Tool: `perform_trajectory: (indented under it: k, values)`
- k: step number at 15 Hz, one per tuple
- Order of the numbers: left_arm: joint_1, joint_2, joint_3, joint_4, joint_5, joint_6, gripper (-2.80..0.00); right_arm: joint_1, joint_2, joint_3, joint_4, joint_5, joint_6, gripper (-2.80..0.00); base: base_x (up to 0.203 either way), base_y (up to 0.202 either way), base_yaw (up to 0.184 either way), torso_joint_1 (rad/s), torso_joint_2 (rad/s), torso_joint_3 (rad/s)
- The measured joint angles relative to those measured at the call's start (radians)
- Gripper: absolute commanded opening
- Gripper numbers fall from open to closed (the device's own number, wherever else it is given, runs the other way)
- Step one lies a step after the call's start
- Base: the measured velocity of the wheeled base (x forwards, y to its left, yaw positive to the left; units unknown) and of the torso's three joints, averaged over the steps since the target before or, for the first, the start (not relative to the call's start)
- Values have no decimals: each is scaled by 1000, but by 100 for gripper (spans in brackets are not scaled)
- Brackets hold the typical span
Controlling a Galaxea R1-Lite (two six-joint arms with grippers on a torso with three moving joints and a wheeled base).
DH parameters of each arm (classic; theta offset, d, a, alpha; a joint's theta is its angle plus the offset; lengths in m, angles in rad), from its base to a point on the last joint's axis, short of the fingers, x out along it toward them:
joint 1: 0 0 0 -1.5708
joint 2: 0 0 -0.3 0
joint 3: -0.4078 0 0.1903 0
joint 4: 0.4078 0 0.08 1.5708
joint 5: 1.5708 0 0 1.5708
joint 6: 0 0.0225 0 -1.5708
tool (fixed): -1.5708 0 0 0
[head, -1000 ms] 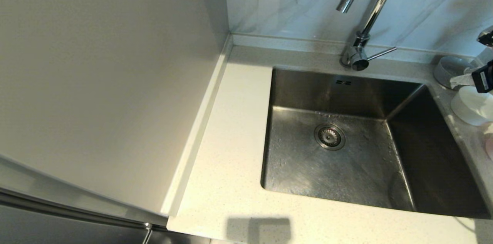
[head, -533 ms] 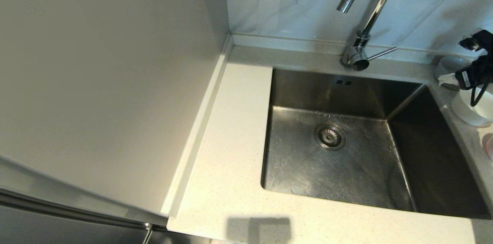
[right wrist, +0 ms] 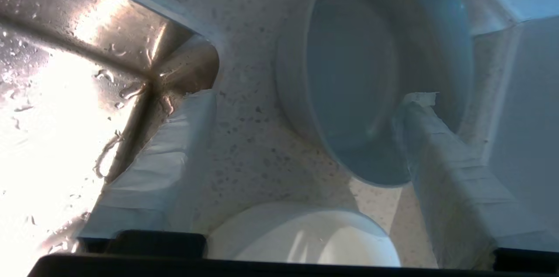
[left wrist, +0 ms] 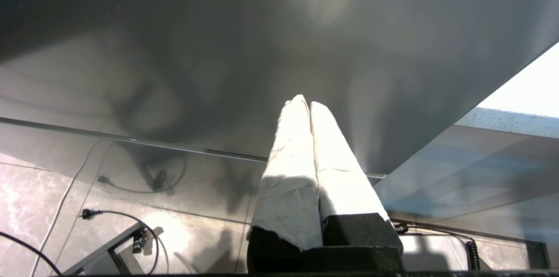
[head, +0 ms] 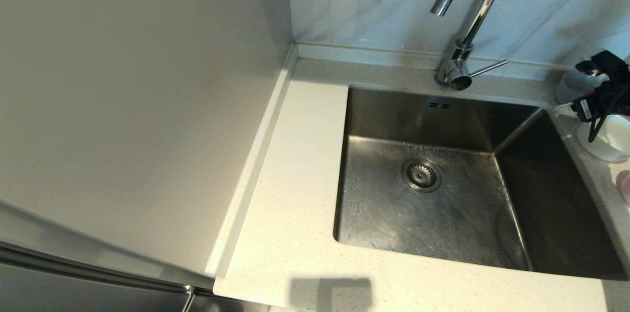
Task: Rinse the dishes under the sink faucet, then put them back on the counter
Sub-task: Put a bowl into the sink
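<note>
The light grey bowl will be rinsed under the sink faucet, so I should grab it next with my right gripper by its rim [head: 562, 78].
The three bowls stand in a row on the counter [head: 295, 179] at the sink's right rim: light grey bowl [head: 567, 86] [right wrist: 358, 71] at the back, white bowl [head: 610, 147] [right wrist: 305, 242] in the middle, pale pink bowl [head: 624, 186] at the picture's edge. My right gripper [head: 573, 100] [right wrist: 308, 98] is open, low over the grey bowl. One taped finger [right wrist: 436, 150] lies over the bowl's inside. The other finger [right wrist: 170, 154] is over the counter by the sink corner. My left gripper [left wrist: 305, 104] is shut and empty, parked above counter height, out of the head view.
The steel sink [head: 541, 194] has a wet bottom and a round drain strainer [head: 421, 174]. The chrome faucet [head: 472, 16] rises behind it, its side lever [head: 488, 68] pointing right. A tall pale panel [head: 123, 105] closes off the left side.
My right gripper has come in from the right edge and moved left and down over the grey bowl. The bowls and the left arm have not moved.
</note>
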Motion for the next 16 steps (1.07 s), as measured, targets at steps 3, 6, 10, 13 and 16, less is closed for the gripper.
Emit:
perform_trajectory:
  k: [3,6,10,13,16]
  values:
    - [0,0,0,0,0,0,-280,0,11,0,-18,-3,2,-280,0,0,0,0,0,0]
    - [0,0,0,0,1,0,-280,0,18,0,-26,-2,2,-280,0,0,0,0,0,0]
    - [0,0,0,0,0,0,-280,7,21,0,-42,0,6,-280,0,0,0,0,0,0]
    - [0,0,0,-1,0,0,-280,14,19,0,-54,3,17,-280,0,0,0,0,0,0]
    - [0,0,0,0,0,1,-280,20,15,0,-69,11,25,-280,0,0,0,0,0,0]
